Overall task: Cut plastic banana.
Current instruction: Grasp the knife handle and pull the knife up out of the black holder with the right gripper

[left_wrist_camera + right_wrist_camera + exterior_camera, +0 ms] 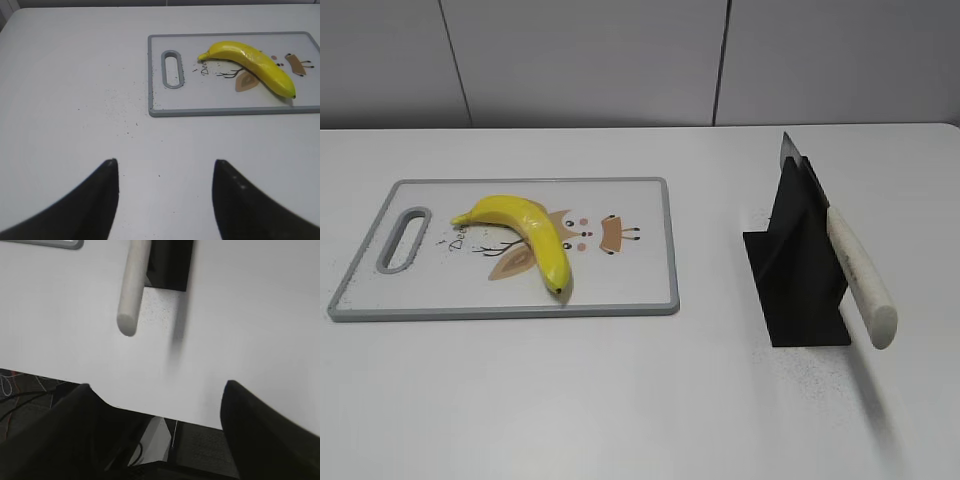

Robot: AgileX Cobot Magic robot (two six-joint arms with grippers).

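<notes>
The knife needs to be grabbed next by its pale handle with my right gripper, so that I can cut the plastic banana.
A yellow plastic banana lies on a white cutting board with a grey rim, left of centre; both show in the left wrist view, the banana and the board. A knife with a white handle rests slanted in a black stand on the right; its handle end and the stand show in the right wrist view. My left gripper is open and empty over bare table, near the board's handle end. My right gripper is open and empty at the table's front edge, short of the knife handle. Neither gripper shows in the exterior view.
The cutting board has a grey handle slot at its left end. The table's front edge runs below the knife stand, with floor and cables beyond it. A grey panelled wall stands behind the table.
</notes>
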